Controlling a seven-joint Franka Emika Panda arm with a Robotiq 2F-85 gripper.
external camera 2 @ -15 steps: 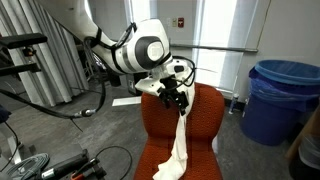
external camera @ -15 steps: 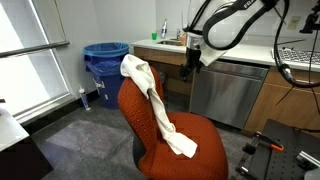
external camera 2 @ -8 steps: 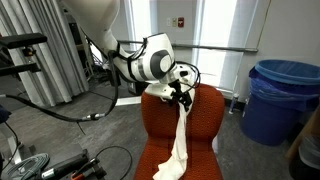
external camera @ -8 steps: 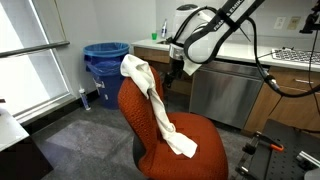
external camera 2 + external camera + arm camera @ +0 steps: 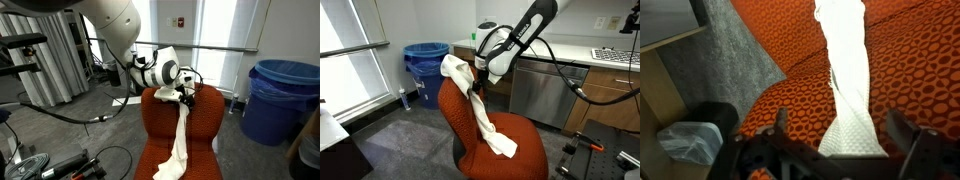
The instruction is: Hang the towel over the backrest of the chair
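Observation:
The towel is in line with the gap between my fingertips but farther outward than they are, so they would miss the towel if I closed now. My gripper should go about 6 cm outward and about 2 cm down first, then close on the towel.
The cream-white towel (image 5: 472,98) lies over the top of the orange-red backrest (image 5: 453,112) and trails down onto the seat of the chair (image 5: 510,152). Both exterior views show it hanging down the front (image 5: 182,140) of the backrest (image 5: 158,115). My gripper (image 5: 480,84) is at the top edge of the backrest beside the towel, also seen from the front (image 5: 187,95). In the wrist view my gripper (image 5: 839,116) is open, its fingers on either side of the towel strip (image 5: 848,60), which runs over the chair fabric (image 5: 770,40).
A blue bin (image 5: 425,62) stands by the window and also appears in an exterior view (image 5: 276,95). A counter with a steel appliance (image 5: 545,88) is behind the chair. Grey floor and a pale bag (image 5: 685,142) lie beside the chair.
My arm has swung from near the counter over to the chair and lowered the gripper to the towel at the top of the backrest. The towel has not moved.

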